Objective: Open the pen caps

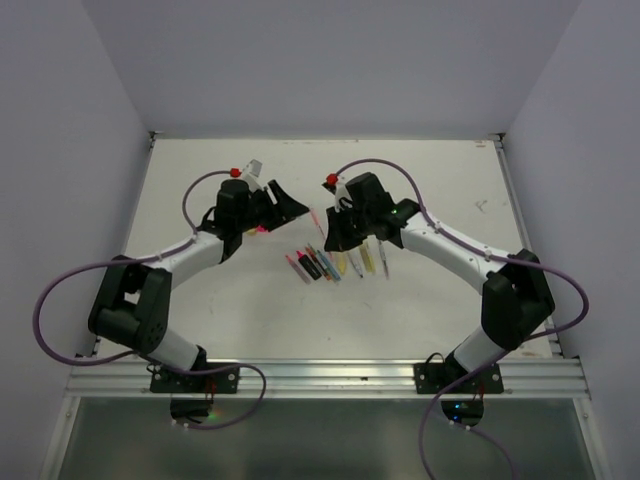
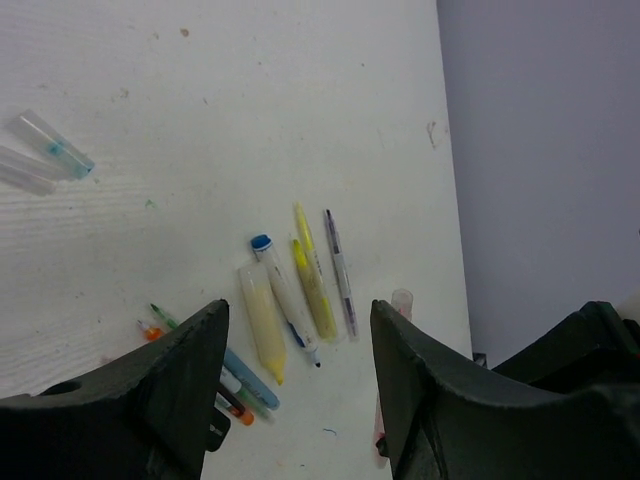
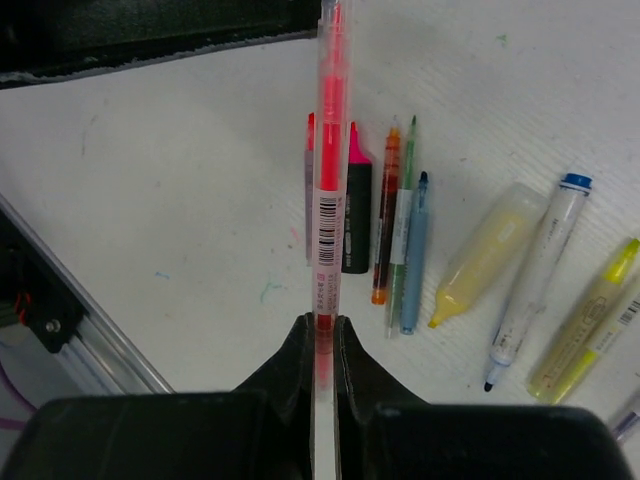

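My left gripper reaches the pink pen and grabs its pale clear cap end (image 1: 313, 213) next. The body of the pen in my right gripper stays free to pull open.
My right gripper (image 3: 322, 325) is shut on the lower end of a slim pink pen (image 3: 326, 190) with a barcode label, held above the table. The pen's far end points toward the left arm and runs off the top of the right wrist view. In the left wrist view the same pink pen (image 2: 401, 299) shows a pale clear end just beside my right finger. My left gripper (image 2: 298, 310) is open with nothing between its fingers. In the top view the left gripper (image 1: 290, 208) and right gripper (image 1: 330, 240) face each other above the row of pens (image 1: 330, 265).
On the table lie a pink-and-black highlighter (image 3: 355, 210), an orange pen (image 3: 387, 220), a blue pen (image 3: 415, 250), a yellow highlighter (image 3: 485, 250), an uncapped white pen with a blue back end (image 3: 535, 285) and yellow pens (image 3: 585, 325). Pale clear caps (image 2: 55, 148) lie loose apart from them.
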Tool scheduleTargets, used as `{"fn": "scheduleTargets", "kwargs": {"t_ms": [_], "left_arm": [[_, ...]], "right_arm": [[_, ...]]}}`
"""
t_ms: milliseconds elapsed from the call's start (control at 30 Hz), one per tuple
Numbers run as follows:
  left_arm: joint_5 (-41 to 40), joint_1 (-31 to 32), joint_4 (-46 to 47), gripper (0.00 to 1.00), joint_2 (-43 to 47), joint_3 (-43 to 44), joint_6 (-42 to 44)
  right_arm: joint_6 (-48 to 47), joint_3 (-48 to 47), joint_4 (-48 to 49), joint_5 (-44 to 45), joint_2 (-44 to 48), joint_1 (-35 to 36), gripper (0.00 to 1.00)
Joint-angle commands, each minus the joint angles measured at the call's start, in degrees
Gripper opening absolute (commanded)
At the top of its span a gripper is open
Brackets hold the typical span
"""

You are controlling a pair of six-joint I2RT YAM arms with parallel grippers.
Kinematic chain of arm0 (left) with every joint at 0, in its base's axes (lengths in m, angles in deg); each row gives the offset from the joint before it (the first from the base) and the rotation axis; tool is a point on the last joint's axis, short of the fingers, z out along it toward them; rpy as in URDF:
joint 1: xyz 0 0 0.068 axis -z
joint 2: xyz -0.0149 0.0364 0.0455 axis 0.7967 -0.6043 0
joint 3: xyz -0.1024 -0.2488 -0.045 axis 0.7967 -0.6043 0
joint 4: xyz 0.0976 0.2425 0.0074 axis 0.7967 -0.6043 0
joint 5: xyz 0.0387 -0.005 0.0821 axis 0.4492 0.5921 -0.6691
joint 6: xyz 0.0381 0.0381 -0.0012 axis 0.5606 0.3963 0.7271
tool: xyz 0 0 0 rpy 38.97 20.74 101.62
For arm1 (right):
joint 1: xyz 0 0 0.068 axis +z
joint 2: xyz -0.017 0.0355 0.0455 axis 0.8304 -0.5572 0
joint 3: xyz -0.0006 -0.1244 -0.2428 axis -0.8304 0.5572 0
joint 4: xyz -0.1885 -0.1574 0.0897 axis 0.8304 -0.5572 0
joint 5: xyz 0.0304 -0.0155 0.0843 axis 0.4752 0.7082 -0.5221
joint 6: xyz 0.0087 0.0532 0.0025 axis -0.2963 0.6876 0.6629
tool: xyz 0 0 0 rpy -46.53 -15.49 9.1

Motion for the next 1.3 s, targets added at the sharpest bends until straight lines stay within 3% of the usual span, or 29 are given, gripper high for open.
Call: {"fn": "scheduleTargets", "kwargs": {"t_ms": [0, 133, 467, 667, 1000, 1200, 1267], "left_arm": [[-6.2, 0.3, -0.7, 0.61, 4.1, -0.9, -0.2], [-10.4, 0.3, -1.7, 0.62, 6.9, -2.3, -0.1], [-4.5, 0.2, 0.3, 0.57, 4.8, 0.7, 1.1], [-3.1, 0.3, 2.1, 0.63, 4.1, 0.1, 0.8], [-1.4, 1.2, 5.9, 0.64, 1.6, -0.9, -1.4], [-1.2, 1.9, 6.7, 0.48, 1.0, -1.0, -1.5], [-1.4, 1.8, 6.4, 0.35, 1.1, -0.9, -1.0]], "right_arm": [[0.0, -0.8, -0.6, 6.3, 1.7, 0.3, 0.00], [-0.1, -0.3, -1.2, 6.2, 1.7, 0.3, 0.00], [-0.7, -2.6, 0.2, 1.4, -0.8, 0.3, 0.00], [1.2, -2.2, 2.7, -1.6, -1.6, 1.0, 0.00], [2.1, -3.0, 4.5, -2.5, -2.2, 2.5, 0.00], [2.3, -3.8, 4.6, -2.5, -3.2, 2.7, 0.00], [2.4, -3.9, 4.7, -2.7, -3.5, 2.8, 0.00]]}}
